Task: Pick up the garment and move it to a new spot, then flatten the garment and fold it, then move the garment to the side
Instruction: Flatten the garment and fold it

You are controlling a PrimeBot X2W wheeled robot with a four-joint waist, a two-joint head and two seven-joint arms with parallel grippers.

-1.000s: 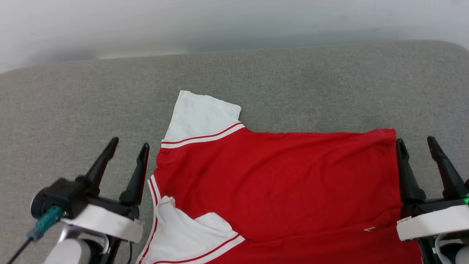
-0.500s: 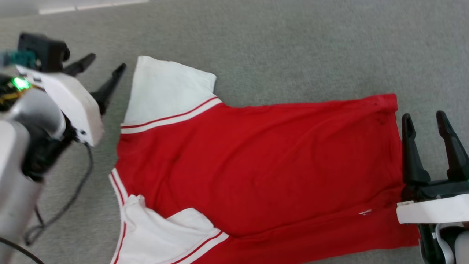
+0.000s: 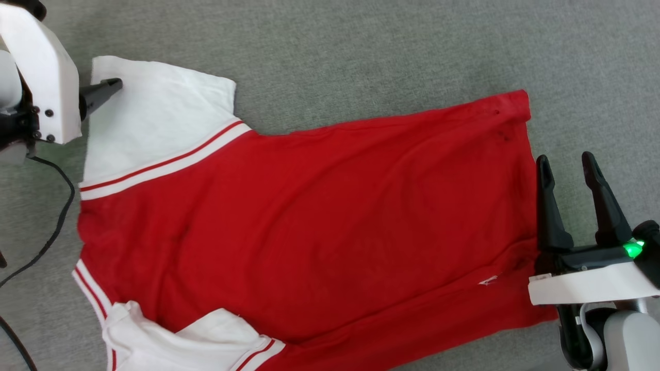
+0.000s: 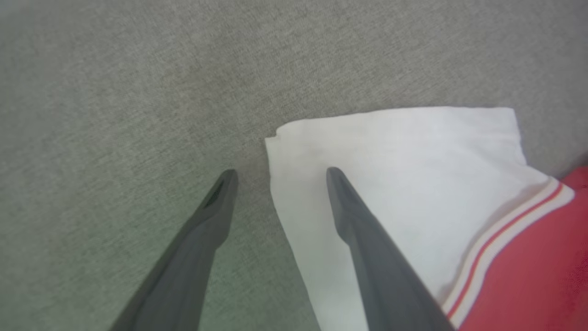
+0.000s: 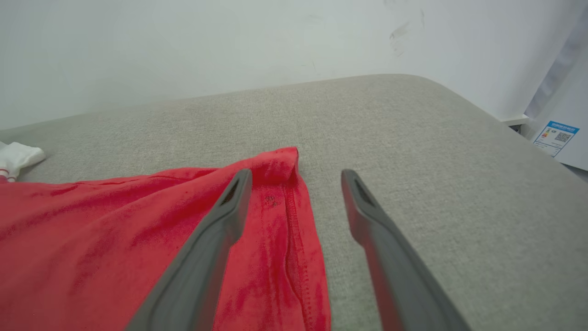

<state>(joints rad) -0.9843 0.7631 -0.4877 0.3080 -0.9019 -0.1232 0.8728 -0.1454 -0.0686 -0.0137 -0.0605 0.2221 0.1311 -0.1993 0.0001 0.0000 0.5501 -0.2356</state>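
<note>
I will pinch the far white sleeve by its outer edge (image 3: 92,73) next with my left gripper, where the cloth ends, because the white cloth (image 3: 161,111) lies flat on the grey padding.
The garment (image 3: 309,206) lies spread on the grey padded surface (image 3: 361,51), red body up, hem to the right. Its far white sleeve (image 3: 154,118) lies flat, and its near white sleeve (image 3: 180,340) is crumpled at the bottom edge. My left gripper (image 4: 281,174) is open and straddles the far sleeve's (image 4: 390,161) outer edge, one finger over the white cloth, the other over bare grey. One of its fingers (image 3: 103,90) shows at the head view's top left. My right gripper (image 3: 567,162) is open beside the hem. In the right wrist view, my right gripper (image 5: 296,177) straddles the hem's edge, with the far corner (image 5: 287,161) ahead of the fingertips.
A black cable (image 3: 56,226) hangs from the left arm over the surface beside the garment's collar side. The padded surface (image 5: 413,138) ends in a rounded far edge against a pale wall (image 5: 183,46). A white object with a label (image 5: 556,133) stands past its right corner.
The head camera has tipped down and closed in. My left arm has swung forward from the near left to the far sleeve. My right gripper stays by the hem.
</note>
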